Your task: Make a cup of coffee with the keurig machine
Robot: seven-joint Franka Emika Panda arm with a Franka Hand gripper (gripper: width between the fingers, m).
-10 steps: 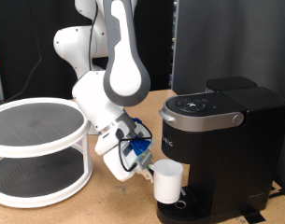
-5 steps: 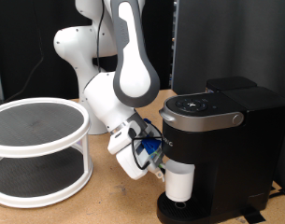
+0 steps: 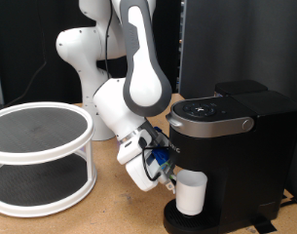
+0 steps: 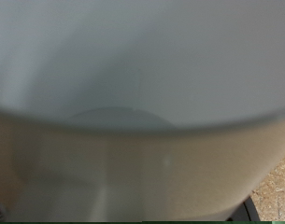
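Note:
The bottom of the white cup is over the round drip tray (image 3: 182, 221), inside the tray's edge, and the cup would stand there. I should release the cup now.
The white cup (image 3: 192, 193) stands under the spout of the black keurig machine (image 3: 231, 146), on or just above its round drip tray (image 3: 182, 221). My gripper (image 3: 171, 183) is at the cup's side toward the exterior view's left and seems shut on the cup, though its fingers are mostly hidden behind the hand. The machine's silver-grey lid handle (image 3: 218, 124) is down. In the wrist view the cup's white wall and inside (image 4: 142, 84) fill nearly the whole picture, very close and blurred; no fingers show there.
A white two-tier round rack (image 3: 36, 156) stands at the exterior view's left on the wooden table (image 3: 99, 219). The white arm base (image 3: 85, 58) rises behind. A dark panel stands behind the machine.
The arm has carried the cup toward the exterior view's right and lower, from beside the machine's front to under the spout over the drip tray.

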